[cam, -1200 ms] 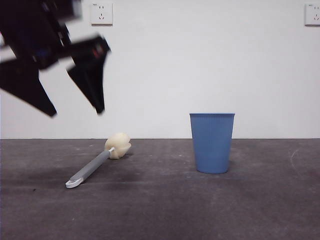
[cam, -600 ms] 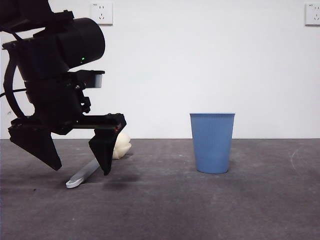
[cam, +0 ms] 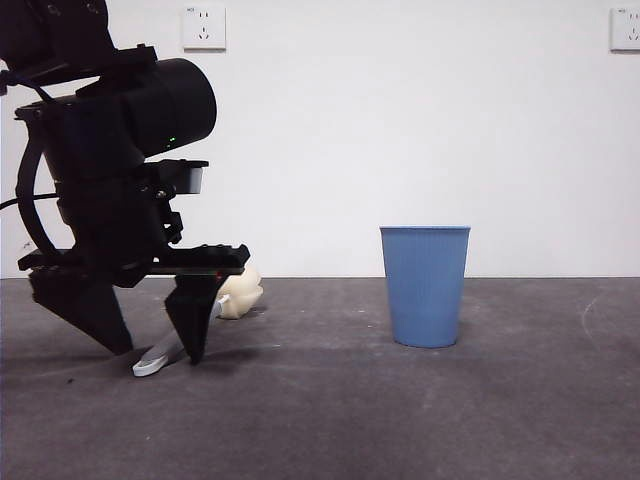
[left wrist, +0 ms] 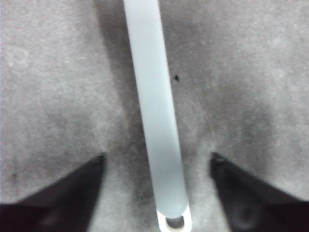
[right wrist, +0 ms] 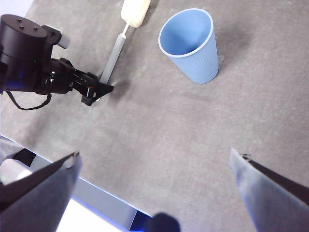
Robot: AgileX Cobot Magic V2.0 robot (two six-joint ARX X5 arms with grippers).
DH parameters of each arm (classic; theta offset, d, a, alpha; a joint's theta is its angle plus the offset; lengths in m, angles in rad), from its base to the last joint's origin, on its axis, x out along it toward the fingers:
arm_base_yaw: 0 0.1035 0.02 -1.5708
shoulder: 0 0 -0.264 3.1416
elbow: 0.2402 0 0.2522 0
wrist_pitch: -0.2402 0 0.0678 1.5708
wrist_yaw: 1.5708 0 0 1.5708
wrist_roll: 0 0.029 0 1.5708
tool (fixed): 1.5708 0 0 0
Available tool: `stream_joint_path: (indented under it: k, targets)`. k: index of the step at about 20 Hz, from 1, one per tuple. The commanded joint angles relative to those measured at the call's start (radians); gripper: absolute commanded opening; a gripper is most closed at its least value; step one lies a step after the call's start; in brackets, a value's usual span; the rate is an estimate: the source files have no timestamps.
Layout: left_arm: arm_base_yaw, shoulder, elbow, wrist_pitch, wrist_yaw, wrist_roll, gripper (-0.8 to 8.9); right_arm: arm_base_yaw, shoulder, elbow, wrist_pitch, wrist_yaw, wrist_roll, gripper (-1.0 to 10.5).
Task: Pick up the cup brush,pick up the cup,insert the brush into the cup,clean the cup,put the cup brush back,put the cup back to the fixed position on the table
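Note:
I need to grab the cup brush by its grey handle point(cam: 167, 346) with my left gripper next, so that I can clean the cup with the sponge head point(cam: 240, 293).
The cup brush point(cam: 157, 358) lies flat on the table point(cam: 400, 420) at the left, its cream sponge head point(cam: 240, 293) toward the back and its white looped end toward the front. My left gripper point(cam: 152, 352) is open and low over the table, its jaws astride the grey handle point(left wrist: 155, 121) near the looped end point(left wrist: 174, 223), not touching it. The blue cup point(cam: 424, 285) stands upright to the right of the brush. My right gripper point(right wrist: 154, 159) is open, high above the table, looking down on the cup point(right wrist: 189, 44), the brush point(right wrist: 115, 50) and the left gripper point(right wrist: 94, 89).
A white wall with two sockets point(cam: 203, 27) stands behind the table. The table's front edge point(right wrist: 101, 203) shows in the right wrist view.
My left gripper has come down from high at the left to the table and now straddles the brush handle. The brush and cup have not moved.

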Motion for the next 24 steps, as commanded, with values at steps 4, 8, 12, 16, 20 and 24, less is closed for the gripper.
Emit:
stream_joint_path:
  k: [4,8,12,16,20,24]
  targets:
    - [-0.003,0.002,-0.003,-0.024,0.042,-0.012,1.1,0.002,-0.001,0.003,0.006,0.005,0.008,6.3]
    - [-0.003,-0.016,-0.003,-0.032,0.042,-0.006,0.65,0.002,-0.001,0.003,0.005,0.005,0.008,6.3]
    - [-0.003,-0.02,-0.003,-0.045,0.042,-0.006,-0.09,0.002,-0.001,0.003,0.005,0.005,0.008,6.3]
    - [0.0,-0.082,-0.003,-0.045,0.04,-0.002,-0.09,0.002,-0.001,0.003,0.005,0.005,0.025,6.3]
    - [0.006,-0.188,-0.003,-0.058,0.043,0.027,-0.09,0.004,0.002,0.003,0.01,0.002,0.025,6.3]
    - [0.005,-0.333,-0.003,-0.132,0.116,0.079,-0.09,0.029,0.048,-0.023,0.106,-0.026,0.022,6.3]
